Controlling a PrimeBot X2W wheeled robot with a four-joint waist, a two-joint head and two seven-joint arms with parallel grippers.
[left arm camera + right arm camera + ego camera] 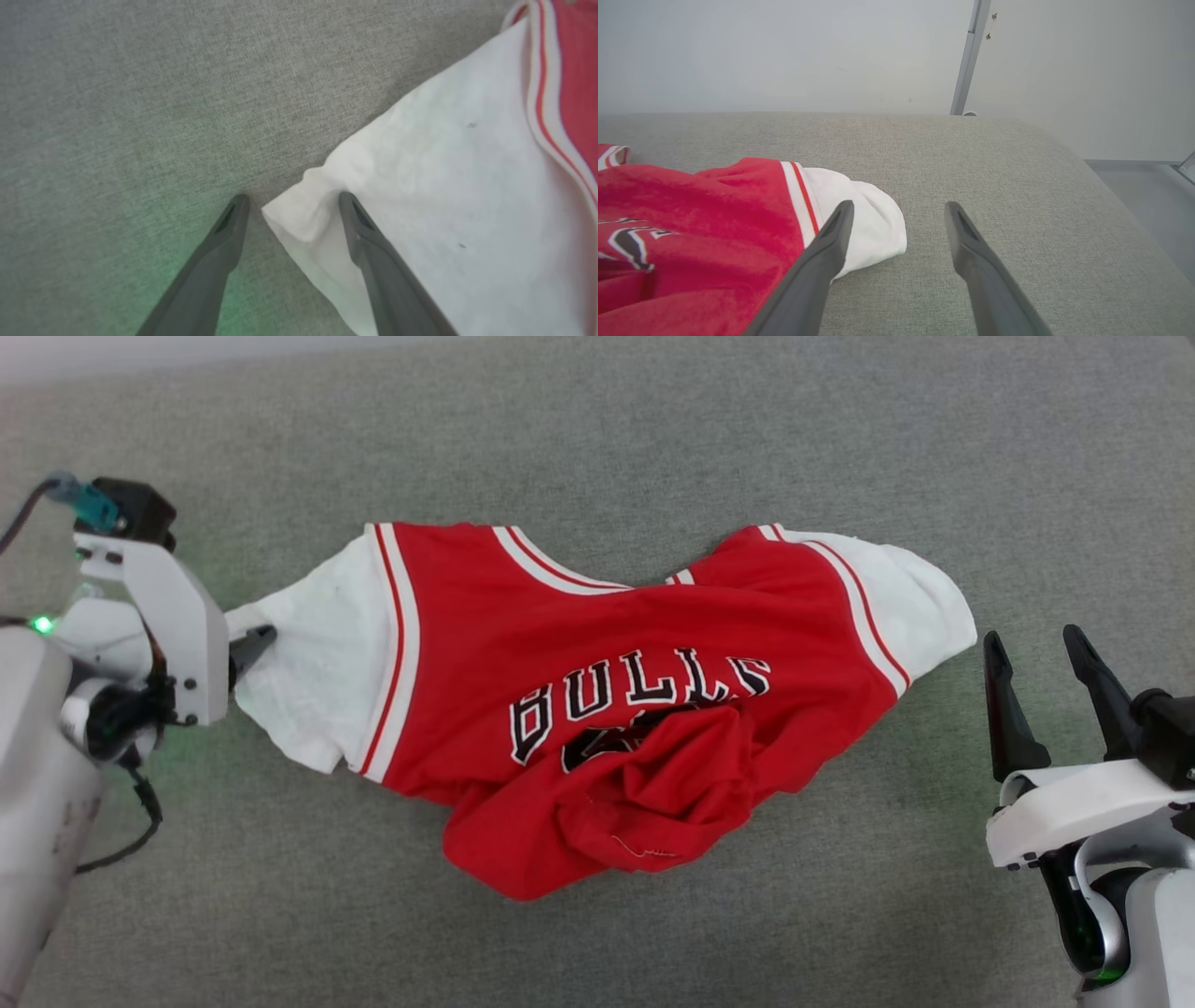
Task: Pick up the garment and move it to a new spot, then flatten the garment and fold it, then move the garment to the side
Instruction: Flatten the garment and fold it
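The left gripper grabs its puckered white sleeve corner [251, 623] next, because the rest of the sleeve [327, 661] lies flat.
The garment [597, 709], a red jersey T-shirt with white sleeves and "BULLS" lettering, lies chest-up on the grey cloth surface, its lower hem bunched up toward me. My left gripper [292, 200] is open at the corner of the left white sleeve [444, 186], one finger on the sleeve and the other on the bare surface. In the head view that gripper [250, 649] is mostly hidden behind its white wrist bracket. My right gripper [1036, 649] stands open just right of the right white sleeve [924, 602], apart from it, with nothing between its fingers [831, 233].
The grey padded surface [653, 429] stretches well beyond the garment on all sides. Its rounded right end [1111, 200] drops to the floor. A pale wall with a metal post [966, 60] stands behind the far edge.
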